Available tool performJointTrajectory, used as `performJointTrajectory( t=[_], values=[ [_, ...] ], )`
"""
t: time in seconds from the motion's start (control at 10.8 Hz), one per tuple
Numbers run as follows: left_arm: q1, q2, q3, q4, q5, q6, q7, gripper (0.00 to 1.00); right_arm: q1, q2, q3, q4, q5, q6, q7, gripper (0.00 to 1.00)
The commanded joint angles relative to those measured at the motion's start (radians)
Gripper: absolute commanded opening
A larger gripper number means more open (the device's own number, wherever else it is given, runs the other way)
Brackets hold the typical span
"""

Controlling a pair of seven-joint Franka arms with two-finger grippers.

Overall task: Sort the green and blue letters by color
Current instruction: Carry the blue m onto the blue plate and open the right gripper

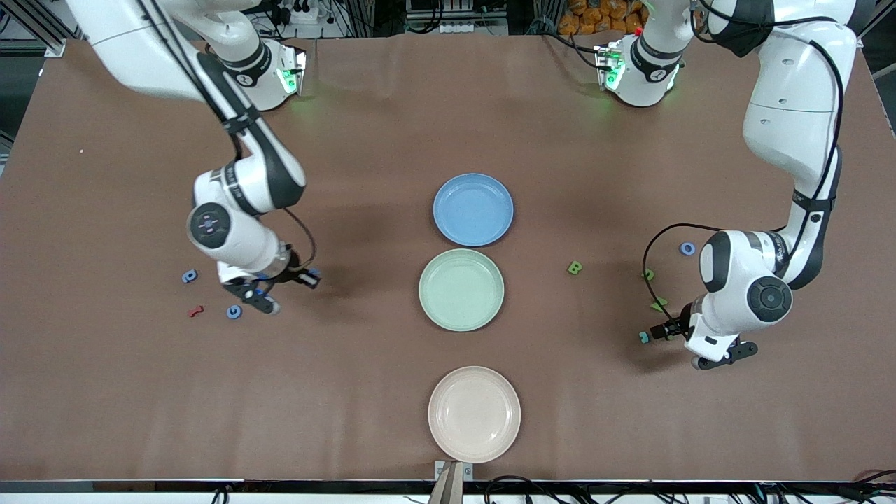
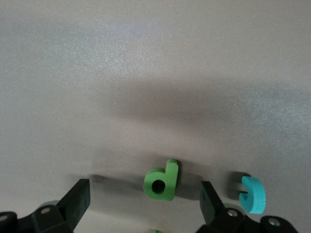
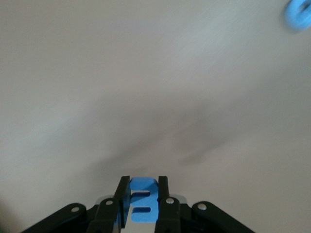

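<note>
I will sort the green letter d onto the green plate, so next I will use my left gripper to grab the letter across its round bowl and stem.
My right gripper is shut on a blue letter E, raised over the table at the right arm's end. Two more blue letters lie on the table close by. My left gripper is open and low, its fingers either side of a green letter on the table without touching it. A teal letter lies just outside one finger. A green B, two other green letters and a blue O lie at the left arm's end.
Three plates sit in a row down the table's middle: a blue plate farthest from the front camera, then a green plate, then a beige plate nearest. A small red letter lies by the blue letters.
</note>
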Motion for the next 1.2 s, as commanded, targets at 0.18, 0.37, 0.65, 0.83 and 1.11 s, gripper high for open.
performJointTrajectory(
  t=[0.18,0.37,0.65,0.83,1.11],
  values=[
    [-0.002,0.01,0.001,0.019,0.031,0.014,-0.027,1.0,0.176,0.009,0.061,0.071,-0.015,-0.011,0.371,0.0],
    [-0.002,0.01,0.002,0.019,0.031,0.027,-0.027,1.0,0.249,0.018,0.072,0.108,-0.015,-0.009,0.48,0.0],
    [-0.002,0.012,0.002,0.011,0.031,0.057,-0.032,0.01,0.331,0.02,0.072,0.124,-0.014,-0.011,0.574,0.0],
    [-0.002,0.013,0.002,0.008,0.031,0.057,-0.036,0.0,0.383,0.023,0.074,0.139,-0.014,-0.012,0.652,0.0],
    [-0.005,0.021,0.002,0.008,0.033,0.071,-0.07,0.0,0.472,0.069,0.072,0.189,-0.024,-0.012,0.764,0.0]
  ],
)
